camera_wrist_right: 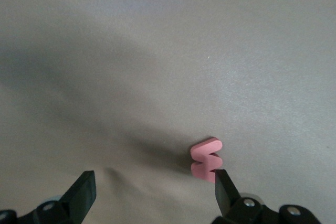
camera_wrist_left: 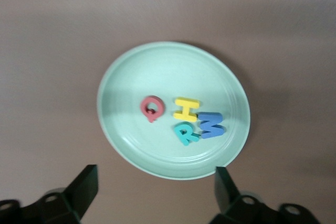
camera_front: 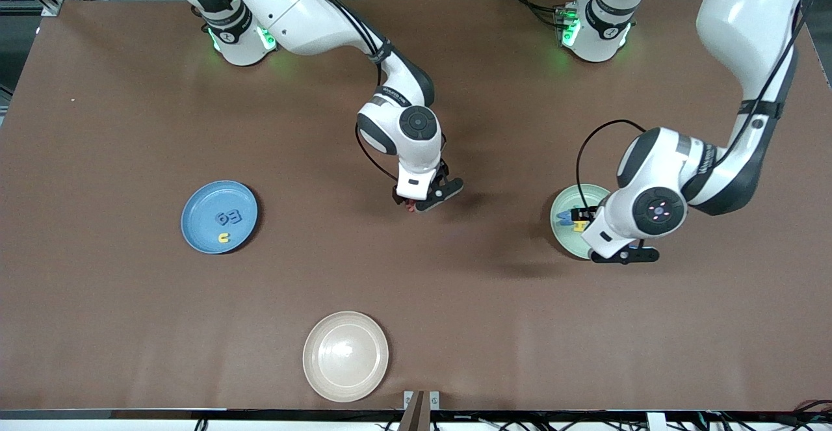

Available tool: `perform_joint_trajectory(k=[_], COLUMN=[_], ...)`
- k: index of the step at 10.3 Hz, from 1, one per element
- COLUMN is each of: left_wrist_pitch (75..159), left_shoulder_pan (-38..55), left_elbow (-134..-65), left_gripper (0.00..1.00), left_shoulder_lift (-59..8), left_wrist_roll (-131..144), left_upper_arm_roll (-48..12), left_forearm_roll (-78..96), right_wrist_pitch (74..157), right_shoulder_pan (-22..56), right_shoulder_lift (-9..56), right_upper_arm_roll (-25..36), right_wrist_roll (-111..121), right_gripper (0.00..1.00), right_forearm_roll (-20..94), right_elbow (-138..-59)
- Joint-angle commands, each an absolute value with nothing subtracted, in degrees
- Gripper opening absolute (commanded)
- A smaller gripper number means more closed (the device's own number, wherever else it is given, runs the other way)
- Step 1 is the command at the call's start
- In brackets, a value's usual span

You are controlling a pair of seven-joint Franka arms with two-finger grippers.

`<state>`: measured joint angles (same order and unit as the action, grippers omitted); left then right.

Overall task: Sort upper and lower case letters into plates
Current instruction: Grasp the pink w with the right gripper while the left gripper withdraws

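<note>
The pink letter [camera_front: 410,205] still lies beyond one finger of my right gripper, so closing now would miss. The right gripper should move about 4 cm across toward the letter and about 1 cm down before closing on it.
A pink letter [camera_wrist_right: 206,159] lies flat on the brown table near its middle, also seen in the front view [camera_front: 409,207]. My right gripper [camera_wrist_right: 153,192] is open low over it [camera_front: 417,205], and the letter lies right by one fingertip [camera_wrist_right: 223,184], not between the jaws. The pale green plate [camera_wrist_left: 121,129] holds a pink Q [camera_wrist_left: 152,108], a yellow H [camera_wrist_left: 186,109], a teal R [camera_wrist_left: 186,133] and a blue M [camera_wrist_left: 211,125]. My left gripper [camera_wrist_left: 155,192] is open and empty over that plate's rim [camera_front: 562,207]. The blue plate [camera_front: 195,207] holds two blue letters [camera_front: 229,216] and a yellow one [camera_front: 223,238].
A cream-beige plate [camera_front: 346,355] sits empty near the table edge closest to the front camera. The blue plate is toward the right arm's end of the table, the green plate toward the left arm's end.
</note>
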<state>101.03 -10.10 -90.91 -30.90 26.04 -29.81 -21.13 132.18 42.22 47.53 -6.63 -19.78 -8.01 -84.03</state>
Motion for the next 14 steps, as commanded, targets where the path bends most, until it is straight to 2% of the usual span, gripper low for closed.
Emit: perform_joint_trajectory(k=[1,6,9,10,11,12,14], left_wrist_pitch=[95.38,94.83,94.83,94.83,94.83,94.83,94.75], left_shoulder_pan=[-9.67,-10.72,-16.51,-16.87,-14.7,-10.24,-3.01], left_elbow=[-86.68,-86.22,-86.13,-86.13,-86.22,-86.31,-87.1], left_gripper=[1.0,1.0,1.0,1.0,1.0,1.0,1.0], left_shoulder_lift=[-25.07,-15.66,-13.19,-11.88,-9.86,-8.89,-6.86], left_wrist_roll=[24.26,21.01,14.9,13.03,12.4,12.39,11.7], left_upper_arm_roll=[-29.88,-31.29,-31.55,-30.86,-27.46,-22.81,-13.66], left_forearm_roll=[-19.95,-15.06,-8.19,-6.43,-4.33,-4.05,-3.78], right_wrist_pitch=[132.37,132.8,132.89,132.8,132.89,132.89,132.89], right_shoulder_pan=[40.52,39.11,39.29,39.2,39.2,39.2,39.11], right_shoulder_lift=[47.55,47.99,49.31,49.31,49.31,49.31,49.31], right_upper_arm_roll=[-7.12,-6.86,-6.86,-6.86,-6.86,-6.86,-6.86], right_wrist_roll=[-14.97,-12.3,-13.18,-12.92,-12.83,-12.75,-12.57], right_gripper=[1.0,1.0,1.0,0.93,0.82,0.77,0.51], right_forearm_roll=[-9.14,-8.88,-8.61,-8.61,-8.61,-8.53,-8.53], right_elbow=[-84.29,-84.29,-84.29,-84.2,-84.2,-84.2,-84.2])
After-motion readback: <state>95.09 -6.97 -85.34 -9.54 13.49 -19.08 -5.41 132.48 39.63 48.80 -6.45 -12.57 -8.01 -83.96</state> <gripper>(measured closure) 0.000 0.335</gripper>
